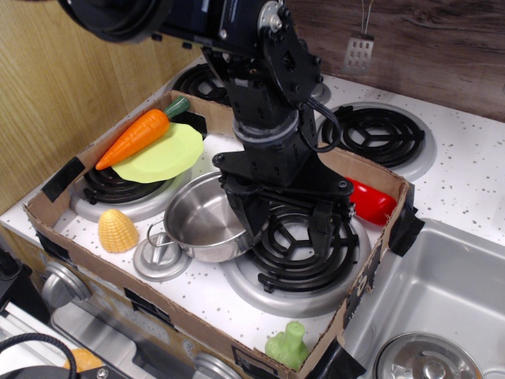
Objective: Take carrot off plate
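My gripper will take the carrot off the plate point(170, 155), so next it will grab the orange carrot by its thick stem end point(156, 122).
The orange carrot point(136, 137), green stem end pointing to the back, lies slantwise across the left rim of the lime-green plate point(170, 155), which rests on the front-left burner. Its tip overhangs the plate's left edge. My gripper point(288, 227) is black, points down and stands open and empty over the front-right burner, to the right of the plate. Its left finger point(246, 217) is at the steel pot's rim. The gripper is well apart from the carrot.
A steel pot point(199, 223) sits at front centre, with a small grey lid point(160, 262) and a yellow corn cob point(118, 230) beside it. A red pepper point(371, 202) lies at the right. A cardboard wall point(197, 328) rings the stove, with a green toy point(288, 344) at its front and a sink point(442, 292) to the right.
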You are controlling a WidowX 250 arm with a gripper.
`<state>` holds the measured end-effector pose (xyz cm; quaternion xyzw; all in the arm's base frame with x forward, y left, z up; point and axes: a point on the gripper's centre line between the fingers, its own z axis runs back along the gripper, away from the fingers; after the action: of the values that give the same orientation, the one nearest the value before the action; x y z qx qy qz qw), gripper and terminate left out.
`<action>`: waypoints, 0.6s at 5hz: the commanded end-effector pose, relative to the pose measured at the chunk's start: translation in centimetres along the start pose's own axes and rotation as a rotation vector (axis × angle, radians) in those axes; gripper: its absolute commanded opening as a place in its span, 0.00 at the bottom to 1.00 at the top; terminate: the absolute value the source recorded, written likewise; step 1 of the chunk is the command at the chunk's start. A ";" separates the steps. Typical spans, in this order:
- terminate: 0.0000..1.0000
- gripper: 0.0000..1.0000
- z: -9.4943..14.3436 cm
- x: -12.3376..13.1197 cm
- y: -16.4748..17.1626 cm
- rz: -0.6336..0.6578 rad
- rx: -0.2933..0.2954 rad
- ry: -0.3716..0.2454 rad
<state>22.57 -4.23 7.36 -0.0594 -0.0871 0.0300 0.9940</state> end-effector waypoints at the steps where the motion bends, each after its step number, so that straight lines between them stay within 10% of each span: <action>1: 0.00 1.00 0.0 0.0 0.0 0.000 0.000 0.000; 3: 0.00 1.00 2.5 3.5 4.6 -0.068 0.010 0.029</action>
<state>24.81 0.99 9.06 -0.0528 -0.0541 -0.0060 0.9971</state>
